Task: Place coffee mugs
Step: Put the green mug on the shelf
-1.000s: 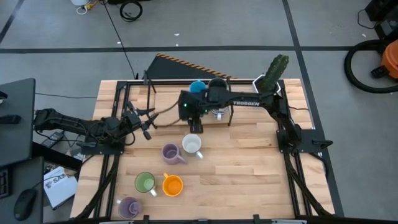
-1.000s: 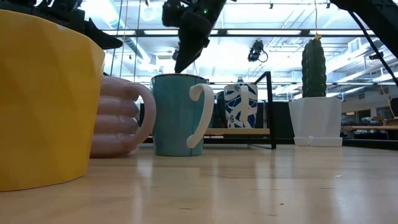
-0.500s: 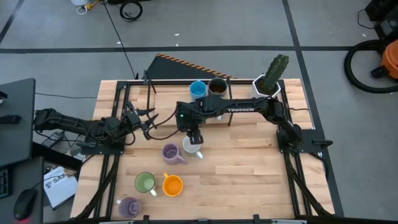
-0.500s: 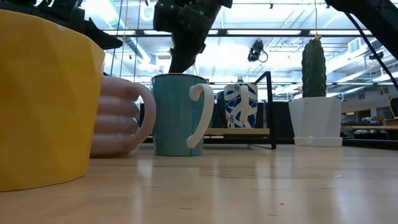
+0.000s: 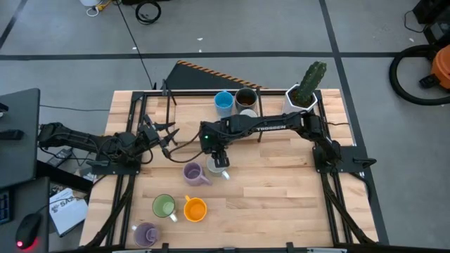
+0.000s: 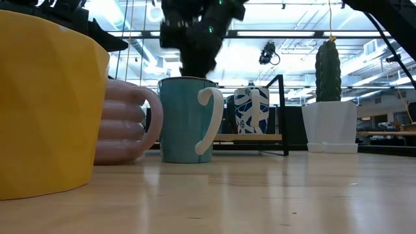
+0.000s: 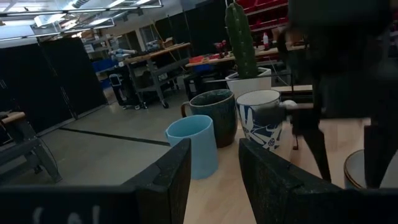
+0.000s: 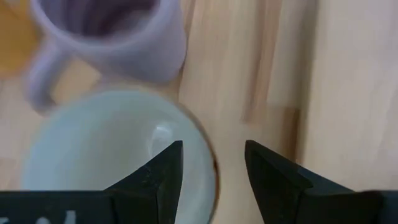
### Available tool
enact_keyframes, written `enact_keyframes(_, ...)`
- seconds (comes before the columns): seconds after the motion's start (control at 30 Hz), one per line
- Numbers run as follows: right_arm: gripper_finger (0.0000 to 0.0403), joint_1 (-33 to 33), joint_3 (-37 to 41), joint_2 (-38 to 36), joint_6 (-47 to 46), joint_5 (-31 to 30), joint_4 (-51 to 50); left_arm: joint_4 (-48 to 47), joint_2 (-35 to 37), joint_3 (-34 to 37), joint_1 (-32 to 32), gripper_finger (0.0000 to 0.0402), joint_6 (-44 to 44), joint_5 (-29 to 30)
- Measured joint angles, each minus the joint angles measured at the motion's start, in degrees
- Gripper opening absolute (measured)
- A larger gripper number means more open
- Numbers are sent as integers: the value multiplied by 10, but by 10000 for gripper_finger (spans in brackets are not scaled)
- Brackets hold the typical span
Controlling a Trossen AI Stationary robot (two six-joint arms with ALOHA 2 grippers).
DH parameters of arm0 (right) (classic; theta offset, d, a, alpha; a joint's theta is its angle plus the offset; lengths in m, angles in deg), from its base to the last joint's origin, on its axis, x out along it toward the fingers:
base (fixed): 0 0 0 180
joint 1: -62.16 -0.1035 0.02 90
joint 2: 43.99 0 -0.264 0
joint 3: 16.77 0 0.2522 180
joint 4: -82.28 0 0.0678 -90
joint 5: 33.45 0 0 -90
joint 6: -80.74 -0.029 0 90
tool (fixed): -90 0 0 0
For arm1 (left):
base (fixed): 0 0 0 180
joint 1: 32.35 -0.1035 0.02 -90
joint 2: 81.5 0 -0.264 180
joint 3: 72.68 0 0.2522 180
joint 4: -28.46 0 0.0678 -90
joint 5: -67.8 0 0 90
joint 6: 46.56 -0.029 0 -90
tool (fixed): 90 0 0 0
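The white-lined mug needs to be placed with the others, so my right gripper should next grab the white-lined mug by its rim.
My right gripper hangs open over the mug at mid-table, which is white inside and teal with a white handle in the low view. In the right wrist view one finger stands over the mug's hollow and the other outside its rim. A purple mug stands beside it. Green, orange and a second purple mug stand near the near edge. Blue, dark brown and blue-patterned white mugs line the far edge. My left gripper waits open at the left.
A white angular pot with a green cactus stands at the far right corner. A black frame rail runs along the far edge behind the mugs. Bare wood lies right of the mug cluster.
My right gripper has moved from the row of mugs at the far edge toward the near edge, then come down over the white-inside mug. No mug has shifted.
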Motion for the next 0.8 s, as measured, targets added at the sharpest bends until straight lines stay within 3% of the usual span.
enact_keyframes(0.2, 157, 0, 18, 1, 0, -23, 3, 0, 0, 0, 0, 141, 0, 0)
enact_keyframes(0.57, 30, 8, -18, 1, -42, -23, -49, -1, 0, 0, 0, 141, 0, 0)
enact_keyframes(0.8, 26, 23, -76, 1, -86, -64, -112, -1, 0, 0, 0, 141, 0, 0)
